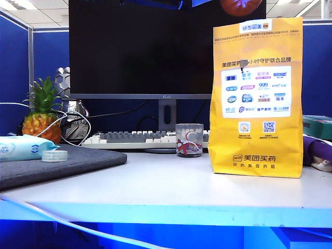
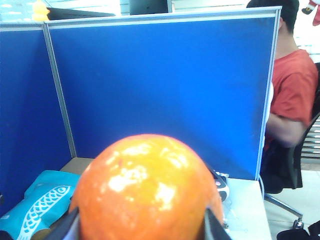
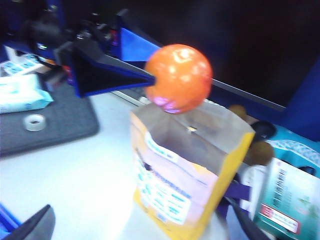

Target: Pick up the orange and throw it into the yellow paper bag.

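In the exterior view the orange's lower edge (image 1: 240, 13) is over the yellow bag's top rim (image 1: 258, 22), so my left gripper releases the orange next.
The glossy orange (image 3: 178, 78) hangs just above the open mouth of the upright yellow paper bag (image 3: 185, 175). My left gripper (image 2: 142, 227) is shut on the orange (image 2: 147, 190), one dark finger (image 3: 112, 70) pressing on each side. In the exterior view the bag (image 1: 257, 98) stands right of centre on the table. Only the lower part of the orange (image 1: 241, 6) shows there, at the top edge above the bag. My right gripper (image 3: 140, 222) is open with nothing between its fingers, and looks down on the bag from the near side.
A small pineapple (image 1: 42, 116) stands far left, near a wipes pack (image 1: 23, 147) and a tape roll (image 1: 54, 155) on a dark mat (image 1: 62, 163). A glass cup (image 1: 189, 140), keyboard (image 1: 135, 137) and monitor (image 1: 166, 46) sit behind. Boxes (image 3: 290, 200) lie beside the bag.
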Tool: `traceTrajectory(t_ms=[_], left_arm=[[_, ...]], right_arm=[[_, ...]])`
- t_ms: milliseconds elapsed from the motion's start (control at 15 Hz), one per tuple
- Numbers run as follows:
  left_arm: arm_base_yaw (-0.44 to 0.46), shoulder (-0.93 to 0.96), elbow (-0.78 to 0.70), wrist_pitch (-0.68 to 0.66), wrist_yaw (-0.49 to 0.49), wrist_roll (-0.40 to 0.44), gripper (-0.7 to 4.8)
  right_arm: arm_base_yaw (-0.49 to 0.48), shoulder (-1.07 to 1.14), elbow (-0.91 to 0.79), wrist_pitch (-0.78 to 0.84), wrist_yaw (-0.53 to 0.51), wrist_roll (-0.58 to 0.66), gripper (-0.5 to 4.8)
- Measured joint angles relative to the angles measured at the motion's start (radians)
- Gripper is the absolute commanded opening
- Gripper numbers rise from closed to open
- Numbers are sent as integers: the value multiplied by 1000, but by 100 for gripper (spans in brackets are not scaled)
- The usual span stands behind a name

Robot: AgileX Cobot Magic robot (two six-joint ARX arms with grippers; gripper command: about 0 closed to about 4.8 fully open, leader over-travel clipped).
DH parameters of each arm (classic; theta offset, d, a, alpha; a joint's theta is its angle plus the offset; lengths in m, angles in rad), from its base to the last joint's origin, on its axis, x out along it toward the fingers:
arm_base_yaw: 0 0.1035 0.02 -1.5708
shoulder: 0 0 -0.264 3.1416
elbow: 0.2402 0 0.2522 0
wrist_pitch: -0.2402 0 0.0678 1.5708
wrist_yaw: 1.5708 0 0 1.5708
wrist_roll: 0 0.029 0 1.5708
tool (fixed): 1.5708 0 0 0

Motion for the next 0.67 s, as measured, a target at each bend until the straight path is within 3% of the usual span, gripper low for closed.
traceTrajectory(t_ms=[334, 400, 467, 534, 667], left_arm=[[-5, 0, 0, 4, -3, 0, 83], [-5, 2, 0, 10, -24, 0, 141], [-5, 3, 0, 14, -38, 0, 368], [-5, 4, 0, 17, -42, 0, 479], [-13, 5, 0, 43, -128, -31, 479]], right_arm=[[0, 0, 0, -2, 58, -3, 479], [0, 0, 0, -2, 55, -3, 479], [0, 0, 0, -2, 53, -3, 479], [0, 0, 0, -2, 53, -3, 479], [0, 0, 0, -7, 32, -3, 479]])
